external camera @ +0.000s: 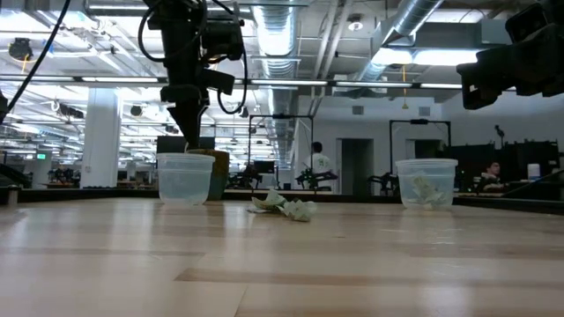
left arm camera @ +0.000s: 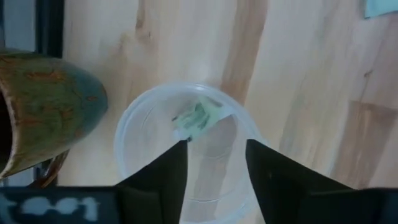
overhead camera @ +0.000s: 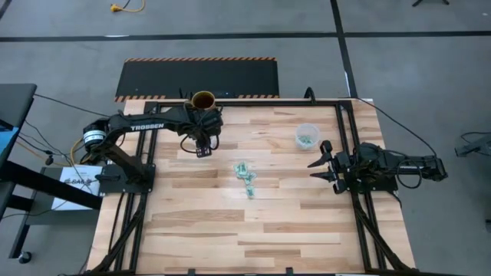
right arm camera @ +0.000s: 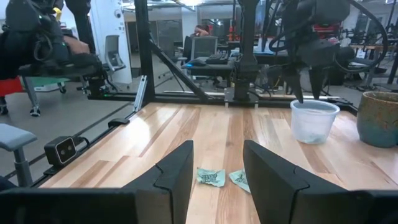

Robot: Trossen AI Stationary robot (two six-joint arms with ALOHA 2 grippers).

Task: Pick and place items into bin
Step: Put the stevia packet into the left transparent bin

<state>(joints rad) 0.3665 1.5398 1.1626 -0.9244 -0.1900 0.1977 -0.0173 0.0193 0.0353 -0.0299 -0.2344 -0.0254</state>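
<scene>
Next, my left gripper reaches for a stevia packet [overhead camera: 250, 193] on the table and grips it to place it in the clear plastic cup.
A small heap of light-green and white wrapped pieces [overhead camera: 246, 178] lies mid-table, also in the low view [external camera: 284, 206] and the right wrist view [right arm camera: 211, 177]. My left gripper [overhead camera: 203, 147] hangs open, pointing down, over a clear plastic cup [external camera: 185, 179] beside a brown-green mug [overhead camera: 203, 100]. Inside that cup's rim [left arm camera: 134, 112] shows one wrapped piece [left arm camera: 199, 118], just off one fingertip [left arm camera: 181, 149]. A second clear cup [overhead camera: 307, 136] holds several pieces [external camera: 427, 187]. My right gripper [overhead camera: 322, 162] waits open at the table's right edge, facing the heap. My left gripper [left arm camera: 216, 152] is open above the cup, fingers pointing down. The wrapped piece's near end [left arm camera: 186, 132] shows right at one fingertip. I cannot tell whether it touches that finger or lies loose in the cup.
The mug [left arm camera: 43, 112] stands right next to the left cup, toward the far edge. Black frame rails run along the left side [overhead camera: 134, 192] and the right side [overhead camera: 357, 207] of the table. Bare wood [overhead camera: 230, 230] fills the near half of the table.
</scene>
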